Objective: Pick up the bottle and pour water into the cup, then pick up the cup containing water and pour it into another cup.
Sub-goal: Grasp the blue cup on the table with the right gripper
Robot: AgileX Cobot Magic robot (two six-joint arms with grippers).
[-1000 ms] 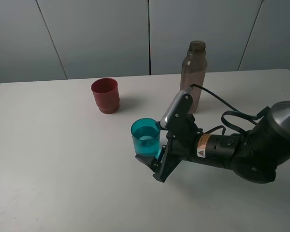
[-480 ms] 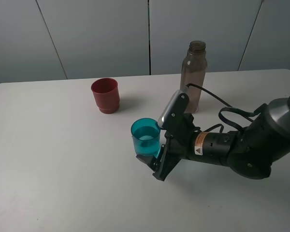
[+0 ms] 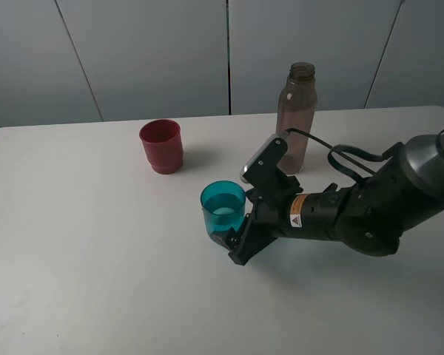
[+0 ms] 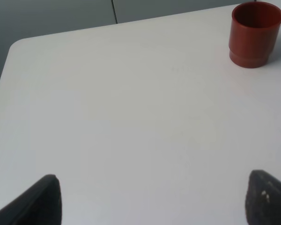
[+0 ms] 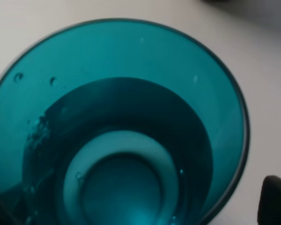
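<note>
My fingers are low at the teal cup and around its lower body (image 3: 222,225), so my right gripper would hold the cup if it closed now, and I will close it.
The teal cup (image 3: 223,209) stands upright near the table's middle with a little water in it, and it fills the right wrist view (image 5: 117,126). My right gripper (image 3: 233,238) is open, low at the cup's base, with one finger on each side and one dark fingertip (image 5: 274,200) showing beside the rim. The grey-brown bottle (image 3: 296,118) stands upright behind the right arm. The red cup (image 3: 161,146) stands to the back left and also shows in the left wrist view (image 4: 255,33). My left gripper (image 4: 152,199) is open over bare table, far from the red cup.
The white table (image 3: 96,244) ends at a grey panelled wall behind. The right arm's black cable (image 3: 333,155) loops beside the bottle. The table's rounded corner (image 4: 16,44) shows in the left wrist view.
The right arm has slid a little to the left and towards the back, bringing its open fingers closer around the teal cup. Cups and bottle have not moved.
</note>
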